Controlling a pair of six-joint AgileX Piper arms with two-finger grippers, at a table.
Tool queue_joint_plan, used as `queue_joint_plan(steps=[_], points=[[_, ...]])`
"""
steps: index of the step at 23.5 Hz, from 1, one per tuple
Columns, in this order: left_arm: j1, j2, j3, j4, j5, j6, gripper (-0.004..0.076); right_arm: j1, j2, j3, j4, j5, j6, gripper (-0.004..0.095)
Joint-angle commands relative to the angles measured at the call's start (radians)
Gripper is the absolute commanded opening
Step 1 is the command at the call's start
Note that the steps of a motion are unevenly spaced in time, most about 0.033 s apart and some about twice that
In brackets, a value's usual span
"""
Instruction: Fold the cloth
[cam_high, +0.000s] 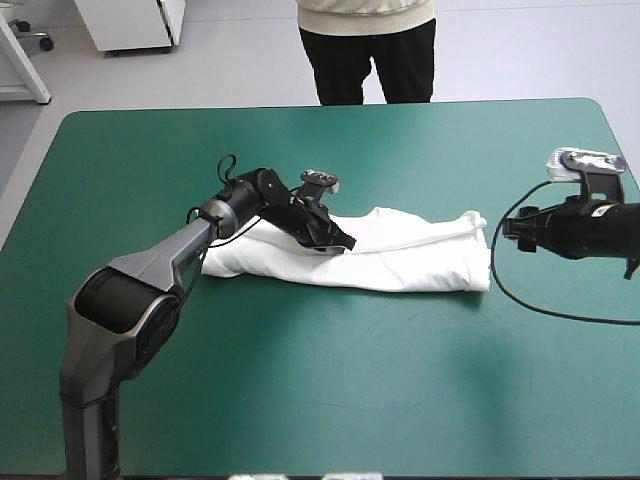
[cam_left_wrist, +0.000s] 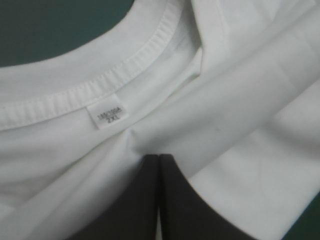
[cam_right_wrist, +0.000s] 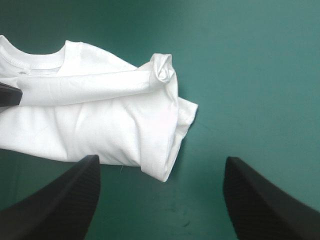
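My right gripper pinches its rolled end (cam_high: 474, 256) next, where the cloth stands up, since the T-shirt lies flat in a long band (cam_high: 400, 268).
The white T-shirt (cam_high: 400, 258) lies folded into a long band across the middle of the teal-green table. My left gripper (cam_high: 335, 240) rests on the band's left part, near the collar. In the left wrist view its black fingers (cam_left_wrist: 172, 200) meet in a pointed arch at a pucker of cloth just below the collar (cam_left_wrist: 100, 85) and its size label (cam_left_wrist: 110, 116), shut on the T-shirt (cam_left_wrist: 240, 90). My right gripper (cam_high: 508, 228) hovers just off the band's right end, apart from it. It stands open (cam_right_wrist: 160, 200), with the rolled end of the T-shirt (cam_right_wrist: 150, 115) ahead of it.
Bare teal-green cover (cam_high: 330, 390) surrounds the T-shirt on all sides. The table's right edge (cam_high: 628, 150) runs close behind the right arm. The left gripper's black tip (cam_right_wrist: 9, 95) shows over the band at the left edge of the right wrist view.
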Motion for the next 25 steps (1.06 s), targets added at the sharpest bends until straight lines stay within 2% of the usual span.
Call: queue_joint_plan(steps=[1, 2, 7, 10, 14, 17, 22, 24, 25], points=[[-0.007, -0.021, -0.009, 0.0, 0.017, 0.002, -0.0009, -0.008, 0.054, 0.028, 0.103, -0.096, -0.06, 0.0709], [-0.007, -0.021, -0.009, 0.0, 0.019, 0.002, -0.0009, -0.008, 0.094, 0.06, 0.145, -0.129, -0.095, 0.0671], [-0.007, -0.021, -0.009, 0.0, 0.019, 0.002, -0.0009, -0.008, 0.274, 0.112, 0.269, -0.181, -0.214, 0.0659], [-0.007, -0.021, -0.009, 0.0, 0.019, 0.002, -0.0009, -0.008, 0.364, 0.115, 0.31, -0.188, -0.259, 0.0656], [-0.007, -0.021, -0.009, 0.0, 0.015, 0.002, -0.0009, -0.008, 0.47, 0.117, 0.324, -0.184, -0.288, 0.0576], [-0.007, -0.021, -0.009, 0.0, 0.009, 0.0, -0.0009, -0.008, 0.487, 0.117, 0.324, -0.17, -0.313, 0.0447], [-0.007, -0.021, -0.009, 0.0, 0.007, 0.0, -0.0009, -0.008, 0.49, 0.117, 0.361, -0.163, -0.375, 0.0079], [-0.005, -0.021, -0.009, 0.0, 0.007, 0.0, -0.0009, -0.008, 0.49, 0.117, 0.377, -0.163, -0.395, -0.0005], [-0.005, -0.021, -0.009, 0.0, 0.007, 0.0, -0.0009, -0.008, 0.49, 0.117, 0.381, -0.164, -0.397, -0.0016]])
